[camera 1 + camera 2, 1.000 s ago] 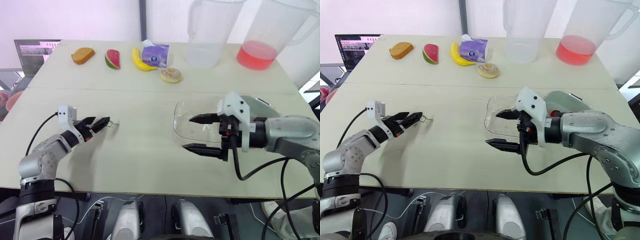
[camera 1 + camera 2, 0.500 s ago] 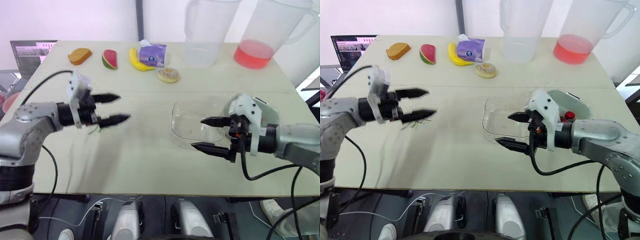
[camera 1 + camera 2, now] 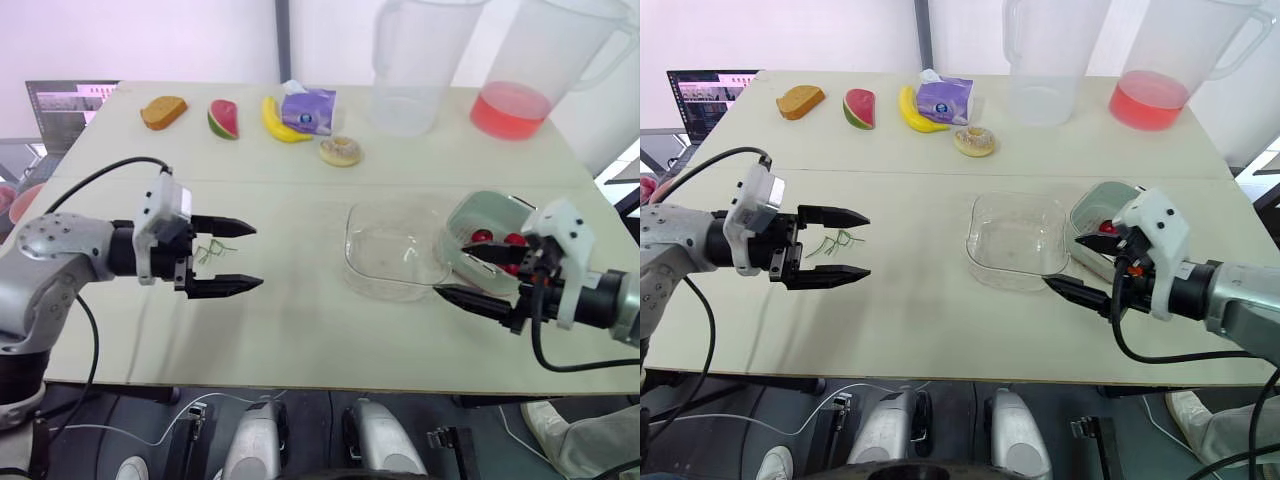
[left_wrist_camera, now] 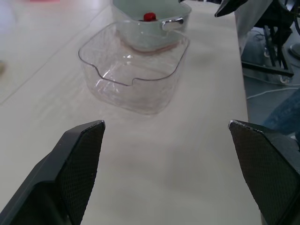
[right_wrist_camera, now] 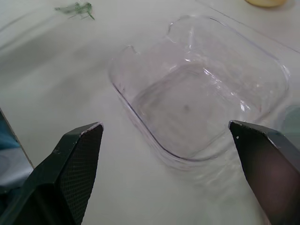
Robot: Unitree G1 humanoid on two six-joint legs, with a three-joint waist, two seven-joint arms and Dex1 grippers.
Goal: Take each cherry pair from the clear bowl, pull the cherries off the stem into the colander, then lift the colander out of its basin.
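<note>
My right gripper grips the colander by its near rim [image 3: 452, 262] next and keeps the colander level, since loose cherries lie inside it.
The clear bowl [image 3: 396, 250] stands empty at the middle right of the table. Just right of it is the pale green colander in its basin [image 3: 487, 212], holding red cherries [image 3: 497, 239]. A small heap of green stems [image 3: 210, 248] lies on the table at the left. My left gripper [image 3: 255, 257] hovers open over the stems, nothing between its fingers. My right gripper [image 3: 452, 271] is open in front of the colander, close to the bowl's right corner, and holds nothing. The left wrist view looks at the bowl [image 4: 133, 70] with a cherry [image 4: 149, 17] behind it.
Along the far edge lie a bread slice [image 3: 165, 110], a watermelon wedge [image 3: 223, 118], a banana [image 3: 282, 122], a purple tissue pack [image 3: 311, 108] and a doughnut [image 3: 341, 151]. An empty jug [image 3: 415, 65] and a jug of red liquid [image 3: 535, 70] stand far right. A laptop [image 3: 70, 100] sits far left.
My left gripper opened, let go of a stem and rose over the stem heap. My right gripper drew back rightward from the bowl to the front of the colander.
</note>
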